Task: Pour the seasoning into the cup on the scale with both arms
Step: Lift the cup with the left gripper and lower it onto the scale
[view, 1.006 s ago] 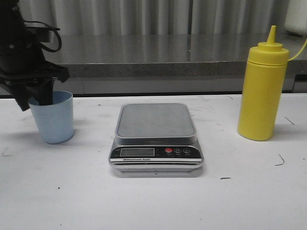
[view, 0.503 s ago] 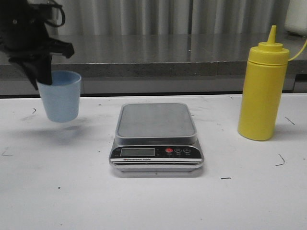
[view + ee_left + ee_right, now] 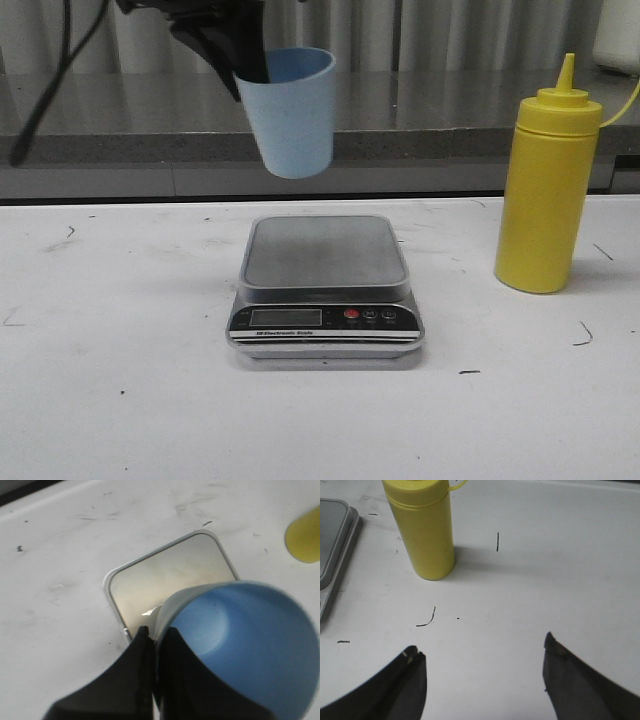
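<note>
The light-blue cup's base [image 3: 298,170] is in the air, so my left gripper needs to keep holding the cup and lower it about 6 cm until its base reaches the silver scale's platform [image 3: 322,250]. Only then should it let go.
My left gripper [image 3: 248,70] is shut on the rim of the light-blue cup [image 3: 292,112] and holds it in the air above the silver scale [image 3: 325,252], slightly tilted. In the left wrist view the fingers [image 3: 145,645] pinch the cup's wall [image 3: 240,645], with the scale's platform [image 3: 165,580] below. The yellow squeeze bottle [image 3: 548,180] stands upright on the table right of the scale. My right gripper [image 3: 480,652] is open and empty above bare table, with the bottle [image 3: 422,527] ahead of it. The right gripper is out of the front view.
The white table [image 3: 120,400] has small black marks. A grey ledge [image 3: 420,110] runs along the back. The scale's black panel with the red button [image 3: 351,314] faces the front.
My left gripper has lifted the cup from the table at the left and carried it up and to the right, over the scale. The bottle and scale have not moved.
</note>
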`<action>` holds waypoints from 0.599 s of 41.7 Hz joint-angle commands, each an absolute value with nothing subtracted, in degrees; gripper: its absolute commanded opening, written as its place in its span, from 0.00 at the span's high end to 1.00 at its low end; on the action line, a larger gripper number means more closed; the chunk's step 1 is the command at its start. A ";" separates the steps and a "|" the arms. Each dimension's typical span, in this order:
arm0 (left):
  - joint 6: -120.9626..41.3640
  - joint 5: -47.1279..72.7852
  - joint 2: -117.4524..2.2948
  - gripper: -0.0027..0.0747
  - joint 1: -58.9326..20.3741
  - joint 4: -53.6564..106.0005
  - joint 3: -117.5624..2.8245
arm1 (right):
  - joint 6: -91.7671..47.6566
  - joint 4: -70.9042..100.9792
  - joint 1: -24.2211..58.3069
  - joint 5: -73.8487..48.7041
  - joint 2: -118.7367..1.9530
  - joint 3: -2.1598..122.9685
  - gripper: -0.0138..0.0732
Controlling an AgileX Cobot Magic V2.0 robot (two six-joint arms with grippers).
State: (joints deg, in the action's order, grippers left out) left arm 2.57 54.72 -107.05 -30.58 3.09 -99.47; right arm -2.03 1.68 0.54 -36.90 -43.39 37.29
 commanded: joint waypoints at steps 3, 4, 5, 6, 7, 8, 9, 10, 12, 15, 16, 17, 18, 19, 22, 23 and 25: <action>5.57 50.26 -108.09 0.99 -32.08 2.80 -102.52 | -2.72 1.63 0.19 -33.74 -43.51 39.00 0.25; 5.57 50.26 -108.78 0.99 -32.08 2.80 -102.76 | -2.72 1.63 0.19 -33.74 -43.51 39.00 0.25; 5.57 50.26 -109.36 0.99 -32.08 2.80 -103.25 | -2.72 1.63 0.19 -33.74 -43.51 39.00 0.25; 5.57 50.20 -109.92 0.99 -32.08 2.80 -103.65 | -2.72 1.63 0.19 -33.74 -43.51 39.00 0.25; 5.70 50.20 -110.67 0.99 -32.08 2.80 -104.00 | -2.72 1.63 0.19 -33.74 -43.51 39.00 0.25; 5.81 50.20 -111.15 0.99 -32.08 2.80 -104.42 | -2.72 1.63 0.19 -33.74 -43.51 39.00 0.25; 5.81 50.20 -111.62 0.99 -32.08 2.69 -104.76 | -2.72 1.63 0.19 -33.74 -43.51 39.00 0.25; 5.81 50.20 -112.24 0.99 -32.08 2.57 -104.99 | -2.72 1.63 0.19 -33.74 -43.51 39.00 0.25; 5.81 50.10 -112.96 0.99 -32.08 2.40 -105.27 | -2.72 1.63 0.19 -33.74 -43.51 39.00 0.25; 5.81 50.10 -113.77 0.99 -32.08 2.10 -105.63 | -2.72 1.63 0.19 -33.74 -43.51 39.00 0.25; 5.81 50.34 -113.93 0.99 -32.08 2.01 -105.72 | -2.72 1.63 0.19 -33.74 -43.51 39.00 0.25; 5.81 50.48 -114.21 0.99 -32.08 2.01 -105.72 | -2.72 1.63 0.19 -33.74 -43.51 39.00 0.25; 5.81 50.48 -114.19 0.99 -32.08 1.91 -105.72 | -2.72 1.63 0.19 -33.74 -43.51 39.00 0.25; 5.81 50.48 -114.23 0.99 -32.08 1.83 -105.72 | -2.72 1.63 0.19 -33.74 -43.51 39.00 0.25; 5.81 50.48 -114.32 0.99 -32.08 1.10 -105.72 | -2.72 1.63 0.19 -33.74 -43.51 39.00 0.25; 5.81 50.63 -114.32 0.99 -32.08 1.11 -105.72 | -2.72 1.63 0.19 -33.74 -43.51 39.00 0.25; 5.81 50.87 -114.32 0.99 -32.08 1.11 -105.72 | -2.72 1.63 0.19 -33.74 -43.51 39.00 0.25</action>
